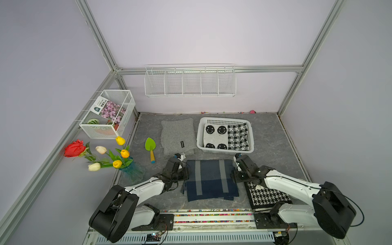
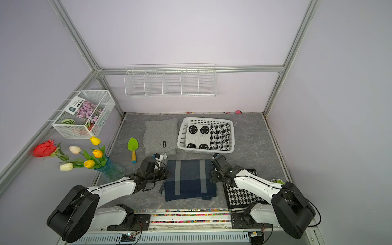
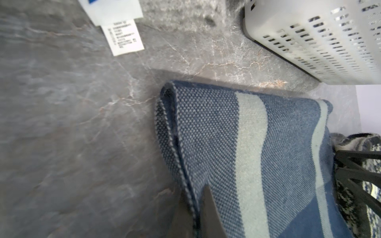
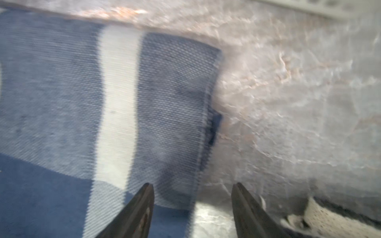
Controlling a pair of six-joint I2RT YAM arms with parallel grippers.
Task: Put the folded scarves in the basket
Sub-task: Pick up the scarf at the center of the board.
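Observation:
My left gripper is at the other side of the folded scarf. My right gripper should next grab the scarf at its side edge (image 1: 235, 175) opposite my left gripper, to lay it still folded in the basket (image 1: 224, 122).
The folded scarf (image 1: 210, 179) (image 2: 189, 179), dark blue with pale grey stripes, lies flat at the front middle of the table. In the left wrist view my left gripper (image 3: 194, 197) is shut on the scarf (image 3: 237, 154), pinching its left edge. My right gripper (image 4: 192, 185) is open over the scarf's (image 4: 82, 92) right edge, one finger above the cloth and one above the table. Both top views show the left gripper (image 1: 187, 171) (image 2: 165, 171) and the right gripper (image 1: 233, 177) (image 2: 212, 177) flanking the scarf. Just behind it stands the white perforated basket (image 1: 224, 122) (image 2: 204, 121) (image 3: 329, 41).
The basket holds a smiley scarf (image 1: 215, 135) and a houndstooth scarf (image 1: 238, 136). A grey knit scarf (image 1: 178, 136) and a green trowel (image 1: 151, 148) lie to the left. A vase of flowers (image 1: 131, 171) stands front left. Another houndstooth scarf (image 1: 265, 195) lies under my right arm.

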